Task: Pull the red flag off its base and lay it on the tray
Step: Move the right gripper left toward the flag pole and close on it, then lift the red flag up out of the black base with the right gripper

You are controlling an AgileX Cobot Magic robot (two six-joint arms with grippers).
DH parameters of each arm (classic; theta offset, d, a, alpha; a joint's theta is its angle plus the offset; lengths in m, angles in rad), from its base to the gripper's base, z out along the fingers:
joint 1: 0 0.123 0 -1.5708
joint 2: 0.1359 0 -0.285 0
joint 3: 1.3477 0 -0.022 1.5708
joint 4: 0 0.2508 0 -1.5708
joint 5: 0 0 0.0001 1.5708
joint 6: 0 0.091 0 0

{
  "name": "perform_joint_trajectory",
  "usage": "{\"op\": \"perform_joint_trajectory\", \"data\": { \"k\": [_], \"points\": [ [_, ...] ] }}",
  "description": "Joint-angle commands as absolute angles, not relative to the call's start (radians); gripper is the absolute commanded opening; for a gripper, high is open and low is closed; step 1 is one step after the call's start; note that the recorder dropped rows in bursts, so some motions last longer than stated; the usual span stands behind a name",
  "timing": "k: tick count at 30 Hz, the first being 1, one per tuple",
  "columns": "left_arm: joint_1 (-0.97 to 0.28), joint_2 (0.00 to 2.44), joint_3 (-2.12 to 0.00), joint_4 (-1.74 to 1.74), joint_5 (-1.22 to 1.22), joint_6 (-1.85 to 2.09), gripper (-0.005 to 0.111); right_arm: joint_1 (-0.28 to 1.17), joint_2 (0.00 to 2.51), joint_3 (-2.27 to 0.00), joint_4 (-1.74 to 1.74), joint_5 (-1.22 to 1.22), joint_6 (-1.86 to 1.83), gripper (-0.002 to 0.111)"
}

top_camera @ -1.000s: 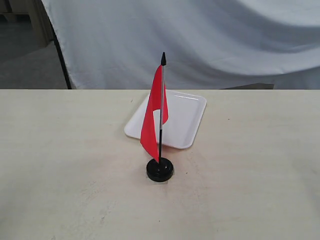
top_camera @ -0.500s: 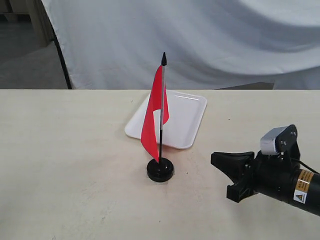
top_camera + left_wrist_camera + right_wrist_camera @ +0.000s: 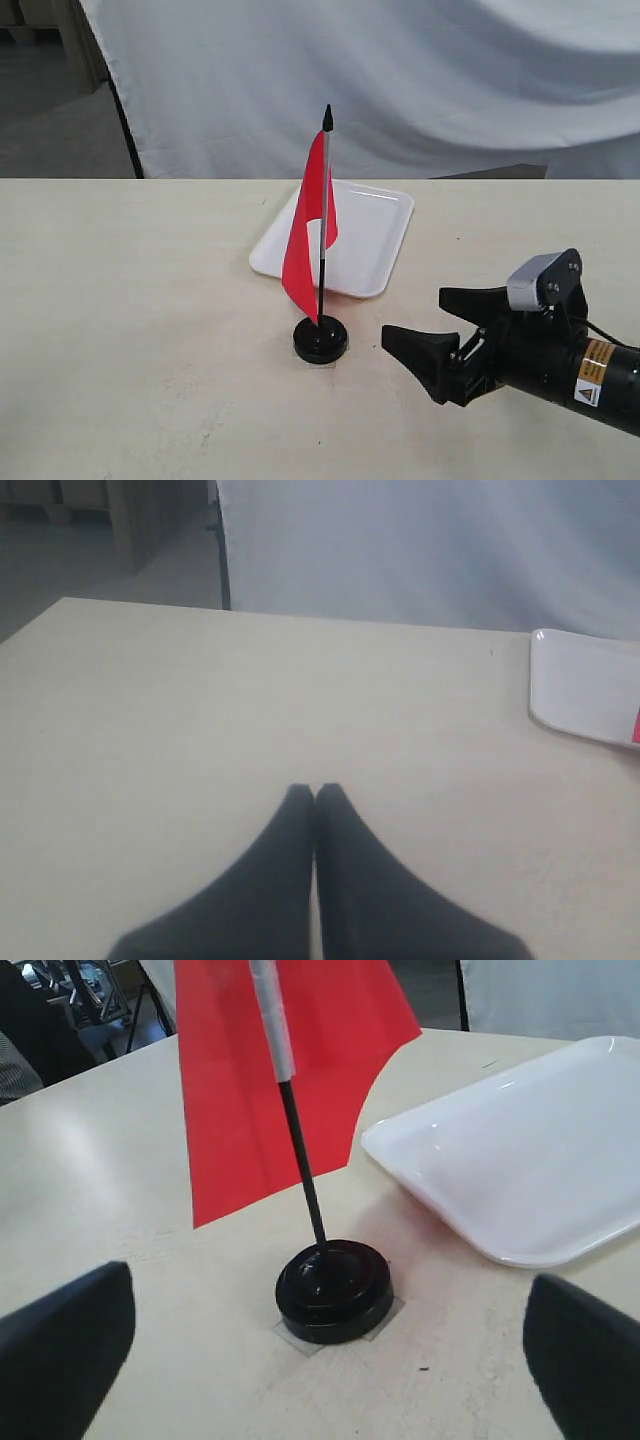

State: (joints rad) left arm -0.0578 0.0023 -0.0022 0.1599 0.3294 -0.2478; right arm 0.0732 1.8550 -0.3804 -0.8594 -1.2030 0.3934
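Note:
I need my right gripper on the pole's black lower section (image 3: 321, 288) next, to pull the red flag off its base for the tray.
The red flag (image 3: 306, 232) stands upright on its thin pole (image 3: 322, 262) in the round black base (image 3: 320, 340), mid-table. Behind it lies the white tray (image 3: 372, 240). My right gripper (image 3: 412, 316) is open, low over the table, just right of the base and apart from it. In the right wrist view the base (image 3: 334, 1290) and the black lower pole (image 3: 303, 1175) sit ahead between the wide-spread fingers (image 3: 70, 1345), with the red cloth (image 3: 240, 1100) above. My left gripper (image 3: 315, 791) is shut on nothing, over bare table.
A white cloth backdrop (image 3: 400, 80) hangs behind the table's far edge. A clear tape patch (image 3: 298, 1338) shows under the base. The tray's corner (image 3: 585, 690) and a red sliver of the flag (image 3: 636, 728) appear at the edge of the left wrist view.
The right arm came into view from the right and has moved left, closer to the base. Flag, base and tray have not moved.

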Motion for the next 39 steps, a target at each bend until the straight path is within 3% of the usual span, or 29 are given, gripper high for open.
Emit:
{"op": "perform_joint_trajectory", "data": {
  "k": [1,9,16,24,26,27,29,30,33,39],
  "points": [
    [-0.062,0.000,0.000,0.160,0.328,-0.245,0.000,0.080,1.856,-0.384,-0.880,-1.221,0.380,0.103],
    [-0.062,0.000,0.000,0.160,0.328,-0.245,0.000,0.261,1.879,-0.466,-0.726,-1.221,0.345,0.103],
    [-0.062,0.000,0.000,0.160,0.328,-0.245,0.000,0.456,1.975,-0.636,-0.426,-1.065,0.304,0.103],
    [-0.062,0.000,0.000,0.160,0.328,-0.245,0.000,0.481,2.110,-0.838,-0.365,-0.891,0.295,0.101],
    [-0.062,0.000,0.000,0.160,0.328,-0.245,0.000,0.481,2.126,-0.856,-0.367,-0.876,0.295,0.089],
    [-0.062,0.000,0.000,0.160,0.328,-0.245,0.000,0.481,2.132,-0.859,-0.367,-0.876,0.295,0.075],
    [-0.062,0.000,0.000,0.160,0.328,-0.245,0.000,0.481,2.134,-0.859,-0.373,-0.882,0.298,0.033],
    [-0.062,0.000,0.000,0.160,0.328,-0.245,0.000,0.481,2.130,-0.859,-0.393,-0.877,0.307,0.005],
    [-0.062,0.000,0.000,0.160,0.328,-0.245,0.000,0.481,2.104,-0.859,-0.419,-0.860,0.323,-0.001],
    [-0.062,0.000,0.000,0.160,0.328,-0.245,0.000,0.481,1.971,-0.859,-0.463,-0.731,0.352,-0.001]
  ]
}}
